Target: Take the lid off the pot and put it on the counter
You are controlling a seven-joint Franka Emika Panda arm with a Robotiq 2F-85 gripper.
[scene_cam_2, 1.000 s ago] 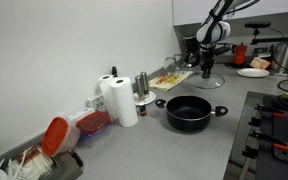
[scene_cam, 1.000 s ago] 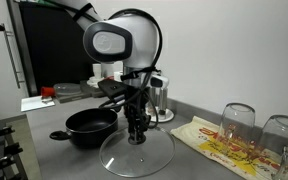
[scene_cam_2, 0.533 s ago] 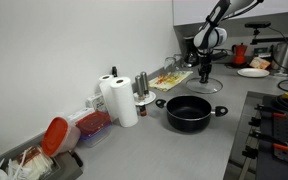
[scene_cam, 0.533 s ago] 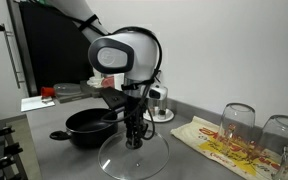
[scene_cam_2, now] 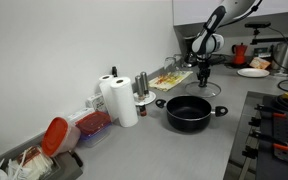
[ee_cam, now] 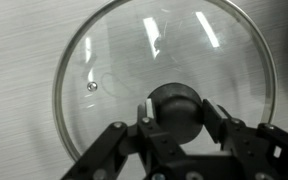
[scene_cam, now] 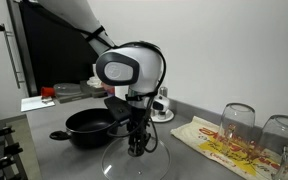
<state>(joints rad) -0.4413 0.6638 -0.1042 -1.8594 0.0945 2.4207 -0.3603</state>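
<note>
The lid's metal rim hangs above the flat counter and the lid would drop if I opened now, so my gripper needs to lower it first.
The glass lid [scene_cam: 117, 166] with its thin metal rim sits low at the grey counter [scene_cam: 44, 155], beside the black pot [scene_cam: 89, 126]. My gripper [scene_cam: 136, 150] points straight down over it. In the wrist view its fingers [ee_cam: 174, 112] close on both sides of the dark centre knob of the lid [ee_cam: 104, 60], with the counter [ee_cam: 14, 60] showing through the glass. The pot [scene_cam_2: 189, 112] stands open, with nothing over it. In the exterior view from farther off, the gripper [scene_cam_2: 203, 78] and lid [scene_cam_2: 208, 88] are beyond the pot.
Two glasses [scene_cam: 237, 122] stand upside down on a patterned cloth [scene_cam: 216, 142]. A glass jug [scene_cam: 161, 100] is behind the arm. Paper towel rolls [scene_cam_2: 119, 98], a red dish [scene_cam_2: 56, 133], a white plate [scene_cam_2: 252, 72] and a metal kettle line the counter [scene_cam_2: 174, 150].
The arm has come down and moved a little away from the pot, carrying the lid by its knob lower towards the counter. The pot has not moved.
</note>
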